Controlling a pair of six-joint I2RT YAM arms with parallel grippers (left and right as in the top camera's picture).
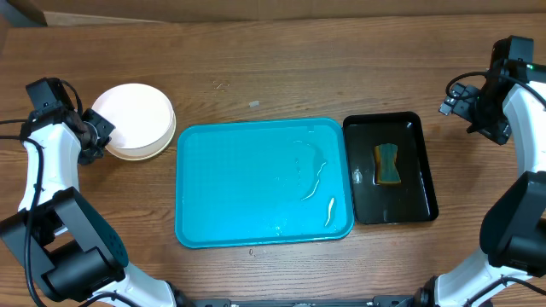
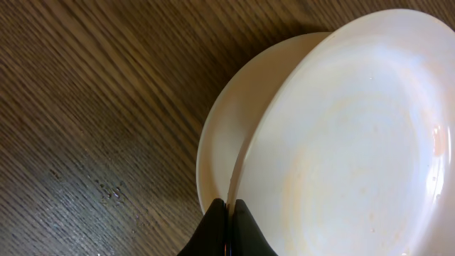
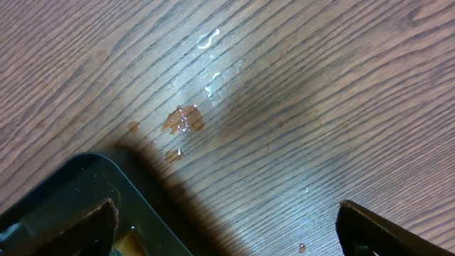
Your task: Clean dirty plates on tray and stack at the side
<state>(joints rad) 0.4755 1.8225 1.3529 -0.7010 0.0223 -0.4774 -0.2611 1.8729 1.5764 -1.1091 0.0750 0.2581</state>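
Note:
The top plate's edge opposite the gripper's fingers is within the lower plate's rim, so it is now time for my left gripper to release the top plate.
Plates [image 1: 134, 119] are stacked on the wood left of the turquoise tray [image 1: 230, 188], which holds only water streaks. My left gripper [image 1: 102, 135] is shut on the near rim of the top white plate [image 2: 355, 142]. That plate sits offset over a lower plate [image 2: 227, 121], with the black fingers [image 2: 245, 231] pinching its edge. A faint orange trace shows near the top plate's right rim. My right gripper [image 1: 474, 107] hangs open over bare table at the far right, with nothing between its fingers [image 3: 384, 227].
A black tray [image 1: 414, 200] stands right of the turquoise one and holds a yellow-and-teal sponge [image 1: 387, 165]. Its corner [image 3: 71, 192] shows under my right gripper. An orange smear [image 3: 183, 119] and water drops lie on the wood there.

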